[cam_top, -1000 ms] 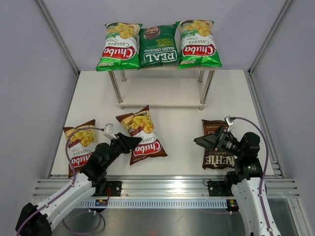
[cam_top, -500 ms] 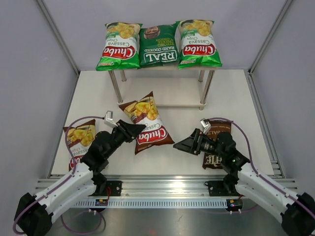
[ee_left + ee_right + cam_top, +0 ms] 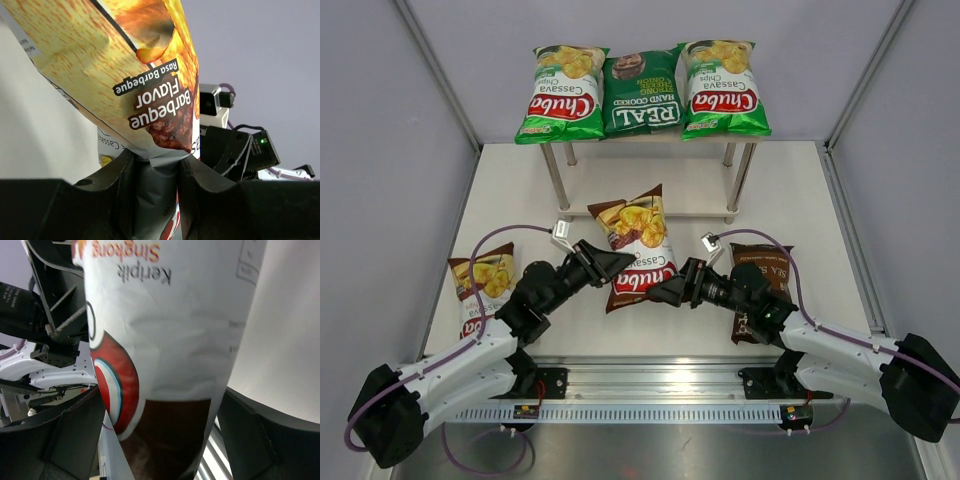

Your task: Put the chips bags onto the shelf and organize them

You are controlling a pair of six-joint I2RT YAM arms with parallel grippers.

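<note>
My right gripper's fingers are on either side of the brown Chuba bag's brown bottom part, ends level with its white panel, so it is now time to close.
My left gripper (image 3: pixel 623 266) is shut on the left edge of a brown Chuba bag (image 3: pixel 638 243) and holds it up, tilted, in front of the shelf (image 3: pixel 556 180). In the left wrist view the bag's side is pinched between the jaws (image 3: pixel 155 162). My right gripper (image 3: pixel 662 291) is at the bag's lower right corner, open, with the bag (image 3: pixel 165 340) between its wide-spread jaws (image 3: pixel 160 400). The shelf's top board carries a light-green Chuba (image 3: pixel 562 95), the REAL bag (image 3: pixel 642 92) and another light-green Chuba (image 3: pixel 723 88). A second brown Chuba (image 3: pixel 480 285) lies at the left. The Kettle bag (image 3: pixel 767 272) lies at the right.
The shelf's lower board (image 3: pixel 700 198) is bare. Grey walls close in the table on both sides and at the back. A metal rail (image 3: pixel 650 380) runs along the near edge by the arm bases.
My left gripper has lifted the brown Chuba bag off the table and carried it right, towards the shelf. My right arm has swung left from over the Kettle bag to the held bag.
</note>
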